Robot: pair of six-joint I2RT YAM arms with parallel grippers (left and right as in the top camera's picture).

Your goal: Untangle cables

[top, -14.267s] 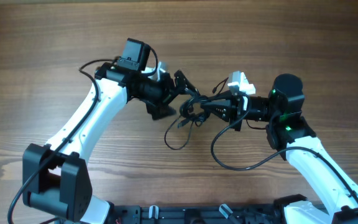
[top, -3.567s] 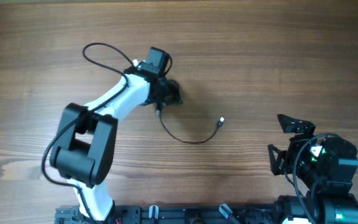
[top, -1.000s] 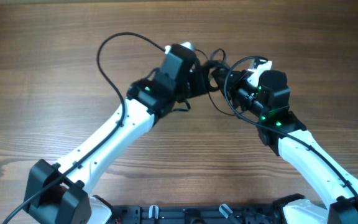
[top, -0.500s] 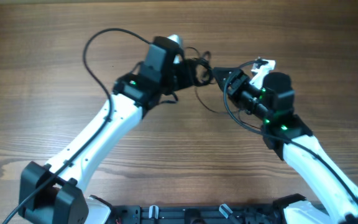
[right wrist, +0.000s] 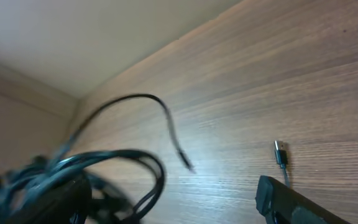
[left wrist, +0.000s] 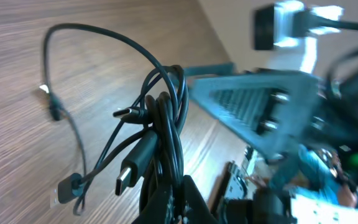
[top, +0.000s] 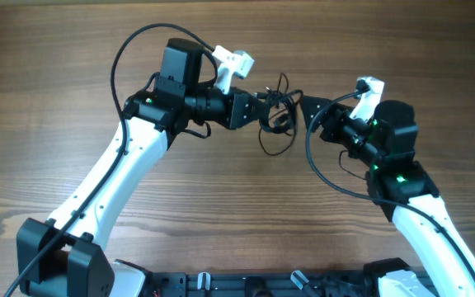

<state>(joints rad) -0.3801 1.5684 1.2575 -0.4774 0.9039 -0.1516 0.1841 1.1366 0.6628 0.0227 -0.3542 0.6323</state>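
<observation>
The looped parts of the knot of cables face my right gripper. It will grip the knot by them next, leaving plug ends free for my left gripper to untangle.
The cables (top: 275, 114) are a knot of thin black cords hanging above the table between the two arms, with one loop drooping toward the wood. My left gripper (top: 254, 107) is shut on the cables (left wrist: 164, 124); several plug ends stick out of the bundle and its fingertips (left wrist: 178, 202) pinch the strands. My right gripper (top: 314, 117) stands open just right of the knot, with nothing between its fingers. In the right wrist view the cables (right wrist: 86, 174) are a blur at lower left, apart from the right finger (right wrist: 291, 199). A silver-tipped plug (right wrist: 280, 152) shows over the wood.
A thick black robot cable (top: 126, 54) arches over the left arm. Another one (top: 324, 169) loops below the right wrist. Bare wooden table (top: 402, 49) lies all around. The table's far edge meets a pale wall (right wrist: 73, 37).
The right gripper has opened, let go of the knot and drawn back to the right. The left arm has risen and closed its gripper on the bundle.
</observation>
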